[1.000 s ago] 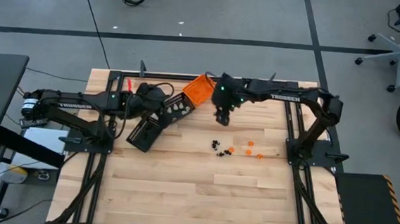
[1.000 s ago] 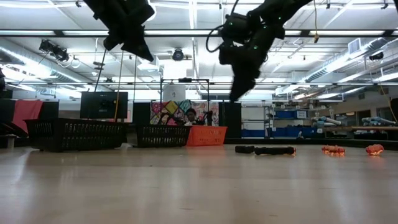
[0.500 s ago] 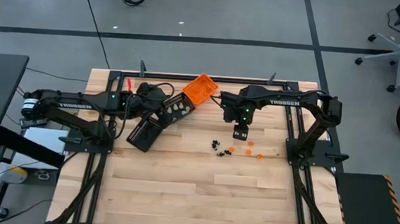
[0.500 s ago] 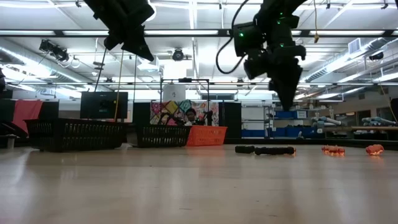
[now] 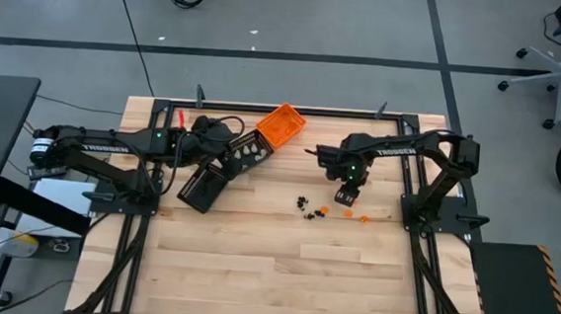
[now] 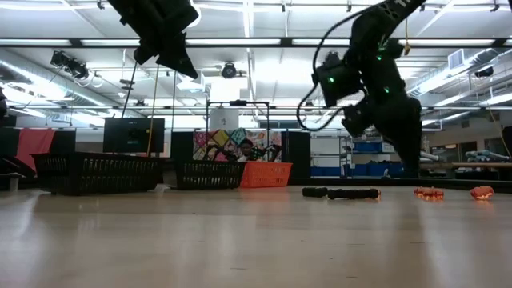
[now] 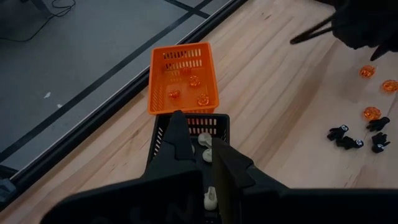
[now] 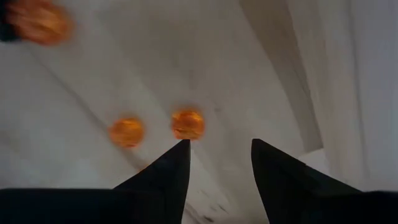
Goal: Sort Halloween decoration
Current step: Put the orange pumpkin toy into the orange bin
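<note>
I should lower my right gripper about 4 cm and move it about 3 cm toward one of the orange trinkets first and then close on it, because my fingers stop short and would miss it if I closed now.
The Halloween decoration lies loose on the wooden table: a cluster of black trinkets [image 5: 305, 206] and orange ones [image 5: 323, 211], [image 5: 364, 219]. My right gripper [image 5: 345, 193] points down just above the orange trinkets, open and holding nothing. In the right wrist view, one orange trinket [image 8: 188, 124] lies just ahead of one fingertip of the gripper [image 8: 219, 146], and another [image 8: 127, 132] lies beside it. My left gripper [image 5: 224, 148] hangs shut above the black tray [image 7: 219, 122], which holds whitish trinkets [image 7: 204, 138].
An orange tray [image 5: 281, 124] with a few orange trinkets stands at the far edge, touching the black tray [image 5: 246, 153]. A second black tray [image 5: 202, 186] lies nearer on the left. Dark frame rails [image 5: 409, 166] run along the table's sides.
My right gripper has gone from beside the orange tray toward the table's right and near edges and has sunk. It has tipped from slanting to pointing almost straight down, above the orange trinkets. The trinkets have not moved.
</note>
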